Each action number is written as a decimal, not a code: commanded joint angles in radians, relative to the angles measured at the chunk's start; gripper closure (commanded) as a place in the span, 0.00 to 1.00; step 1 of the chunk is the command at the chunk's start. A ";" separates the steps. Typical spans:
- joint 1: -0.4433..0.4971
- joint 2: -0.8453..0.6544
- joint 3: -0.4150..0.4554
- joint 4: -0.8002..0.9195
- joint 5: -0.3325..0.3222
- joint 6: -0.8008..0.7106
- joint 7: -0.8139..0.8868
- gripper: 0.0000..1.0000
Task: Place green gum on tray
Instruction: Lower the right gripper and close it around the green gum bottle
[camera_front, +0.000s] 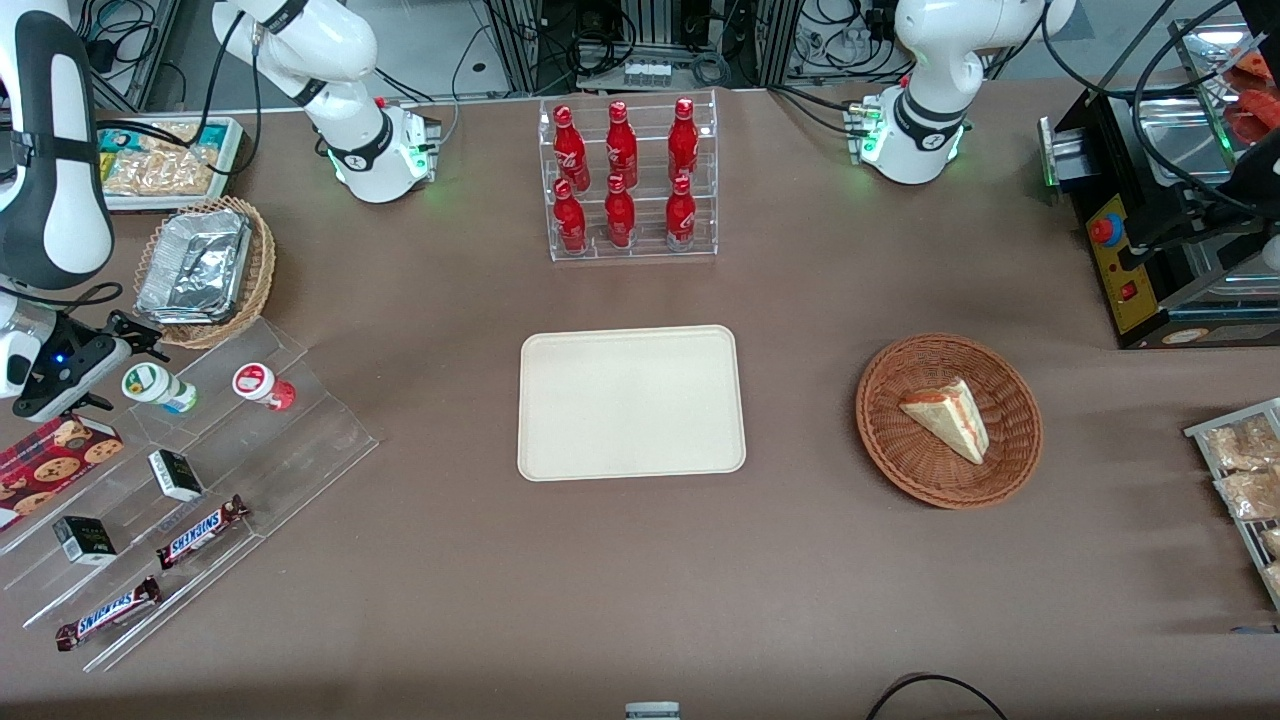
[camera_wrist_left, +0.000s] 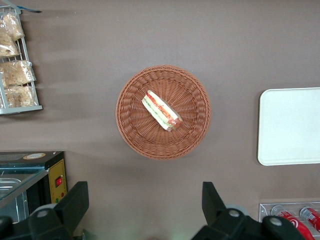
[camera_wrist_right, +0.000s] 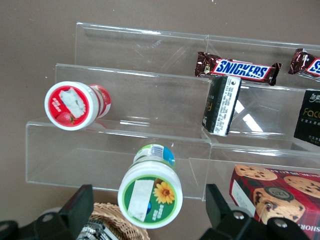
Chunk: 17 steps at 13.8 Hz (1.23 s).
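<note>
I need to grab the green gum by its lid end (camera_front: 173, 392) next, to place it on the tray (camera_front: 632, 403).
The green gum (camera_front: 158, 388) lies on its side on the upper step of a clear stepped rack (camera_front: 300, 440), toward the working arm's end of the table. Its green-and-white lid (camera_wrist_right: 150, 199) faces my wrist camera. My gripper (camera_front: 115, 370) is open at the lid end of the bottle, and in the right wrist view the gripper (camera_wrist_right: 150, 212) has one finger on each side of the lid, with a gap on both sides. The cream tray (camera_front: 630, 400) lies flat in the middle of the table and holds nothing. Its edge also shows as the tray (camera_wrist_left: 290, 125) in the left wrist view.
A red-lidded bottle (camera_front: 262, 385) lies near the gum on the next step down. Lower steps hold Snickers bars (camera_front: 200, 530) and small black boxes (camera_front: 175, 474), and a cookie box (camera_front: 50, 460) is on the green gum's step. A wicker basket of foil trays (camera_front: 200, 270) stands close by. Cola rack (camera_front: 630, 180) and sandwich basket (camera_front: 948, 420) flank the tray.
</note>
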 joint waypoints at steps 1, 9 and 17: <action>-0.011 -0.001 0.006 -0.033 -0.020 0.062 -0.014 0.00; -0.013 0.011 0.006 -0.071 -0.021 0.116 -0.037 0.32; 0.024 -0.008 0.020 0.002 -0.024 -0.002 -0.003 1.00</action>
